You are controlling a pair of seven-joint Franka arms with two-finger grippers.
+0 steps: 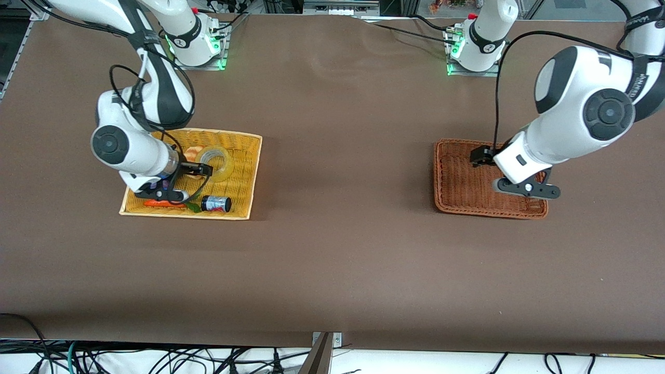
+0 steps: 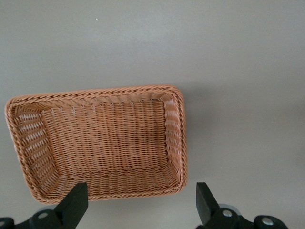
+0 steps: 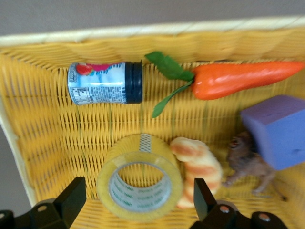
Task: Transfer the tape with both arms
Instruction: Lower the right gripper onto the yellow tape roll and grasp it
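Note:
My right gripper takes hold of the tape by its ring side (image 3: 106,185) next, to hand the tape over to my left gripper.
The tape (image 1: 217,162), a yellowish roll with a grey core, lies in the yellow basket (image 1: 244,179) at the right arm's end of the table. In the right wrist view the tape (image 3: 140,179) sits between the spread fingers. My right gripper (image 1: 204,170) is open and hovers just over the tape, without gripping it (image 3: 138,202). My left gripper (image 1: 481,156) is open and empty, and waits over the brown wicker basket (image 1: 457,182) at the left arm's end. In the left wrist view that gripper (image 2: 142,202) is at the edge of the empty brown basket (image 2: 105,138).
The yellow basket also holds a striped bread toy (image 3: 200,169) touching the tape, a brown animal figure (image 3: 248,160), a purple block (image 3: 276,129), an orange carrot (image 3: 243,78) and a small dark-capped can (image 3: 105,82), which also shows in the front view (image 1: 215,203).

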